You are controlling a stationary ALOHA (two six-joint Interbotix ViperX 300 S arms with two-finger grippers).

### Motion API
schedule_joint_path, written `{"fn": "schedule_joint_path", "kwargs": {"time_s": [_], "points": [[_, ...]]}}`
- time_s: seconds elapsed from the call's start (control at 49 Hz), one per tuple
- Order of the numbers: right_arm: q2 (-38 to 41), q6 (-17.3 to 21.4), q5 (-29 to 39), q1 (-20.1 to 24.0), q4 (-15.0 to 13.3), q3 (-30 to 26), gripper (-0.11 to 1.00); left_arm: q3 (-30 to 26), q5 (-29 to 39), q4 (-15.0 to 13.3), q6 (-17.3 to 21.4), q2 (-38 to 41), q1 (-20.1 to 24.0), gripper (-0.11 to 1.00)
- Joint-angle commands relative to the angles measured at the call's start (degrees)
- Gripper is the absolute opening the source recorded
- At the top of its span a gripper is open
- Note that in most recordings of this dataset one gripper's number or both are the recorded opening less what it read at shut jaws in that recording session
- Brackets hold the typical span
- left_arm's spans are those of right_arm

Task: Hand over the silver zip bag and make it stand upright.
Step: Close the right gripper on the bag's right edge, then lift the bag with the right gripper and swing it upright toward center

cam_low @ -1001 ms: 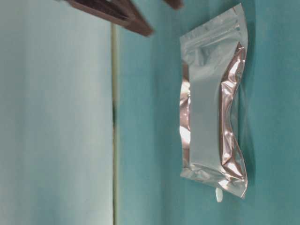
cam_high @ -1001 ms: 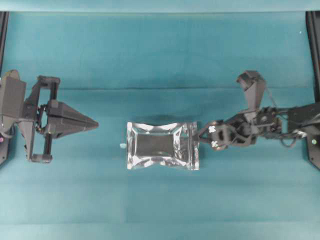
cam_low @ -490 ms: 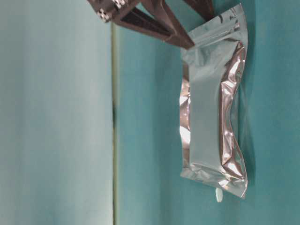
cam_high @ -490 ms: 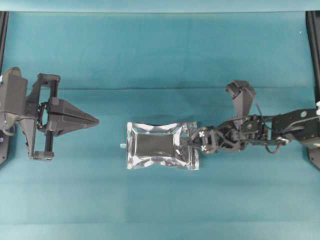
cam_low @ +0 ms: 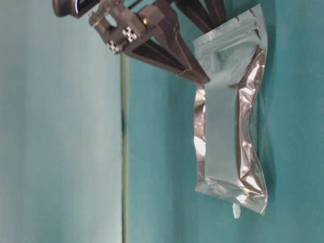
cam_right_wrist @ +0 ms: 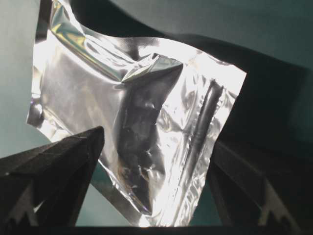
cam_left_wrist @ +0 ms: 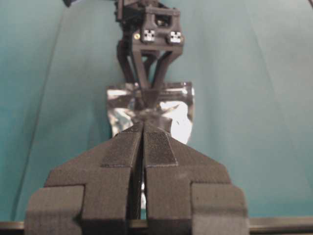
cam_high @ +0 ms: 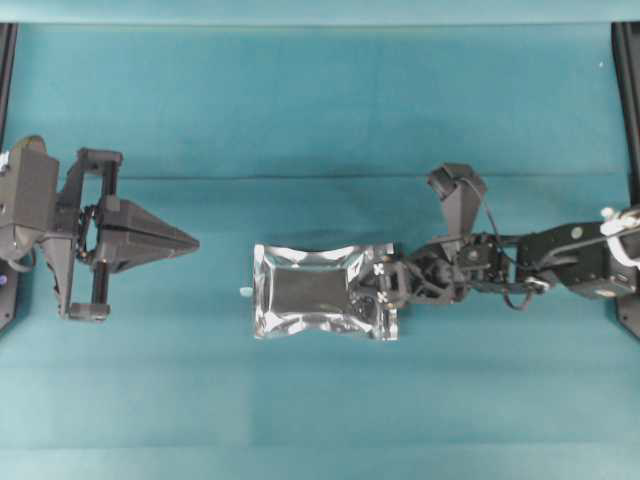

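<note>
My right gripper will next grab the silver zip bag [cam_high: 315, 292] by its zip end [cam_high: 384, 291], so it can hand the bag over and stand it upright.
The silver zip bag [cam_high: 315, 292] lies flat mid-table, zip strip at its right end. It also shows in the table-level view [cam_low: 228, 126], the left wrist view [cam_left_wrist: 178, 115] and the right wrist view [cam_right_wrist: 137, 112]. My right gripper [cam_high: 368, 288] is open, low over the zip end, one finger [cam_right_wrist: 58, 161] on each side of the foil without closing on it. Its fingers [cam_low: 169, 50] reach the bag's top edge in the table-level view. My left gripper [cam_high: 190, 243] is shut and empty at the left, pointing at the bag from well short of it [cam_left_wrist: 143, 125].
A tiny white scrap [cam_high: 244, 291] lies on the teal cloth against the bag's left end, also in the table-level view [cam_low: 236, 211]. Black frame rails stand at the far left and right edges [cam_high: 628, 100].
My right gripper has moved left, from beside the bag's right edge to over its zip end, jaws open. The bag and the left gripper have not moved.
</note>
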Motion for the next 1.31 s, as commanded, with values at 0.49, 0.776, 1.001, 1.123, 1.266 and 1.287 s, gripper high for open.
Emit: {"fn": "schedule_joint_path", "kwargs": {"time_s": [0.49,0.776,1.001,1.123,1.266,1.287], "points": [[1.8,0.4,3.9,0.4,-0.1,-1.1,0.40,-1.3,-0.4,0.2,0.0,-0.1,0.1,-0.08],[0.0,-1.0,3.3,0.3,-0.1,-1.2,-0.01,-1.3,-0.4,0.2,0.0,0.0,0.3,-0.08],[-4.3,-3.9,5.5,-0.4,-0.9,-2.1,-0.05,-1.3,-0.4,0.2,0.0,-0.1,0.3,-0.08],[-7.9,-7.7,11.7,-1.2,-1.8,-3.8,-0.05,-1.3,-0.4,0.2,0.0,0.0,0.3,-0.08],[-12.0,-13.2,23.6,-2.6,-3.1,-7.6,-0.05,-1.1,-0.4,0.2,0.0,0.0,0.4,-0.08],[-12.5,-14.2,25.5,-2.8,-3.3,-8.3,-0.05,-1.1,-0.4,0.2,0.0,-0.1,0.4,-0.08]]}}
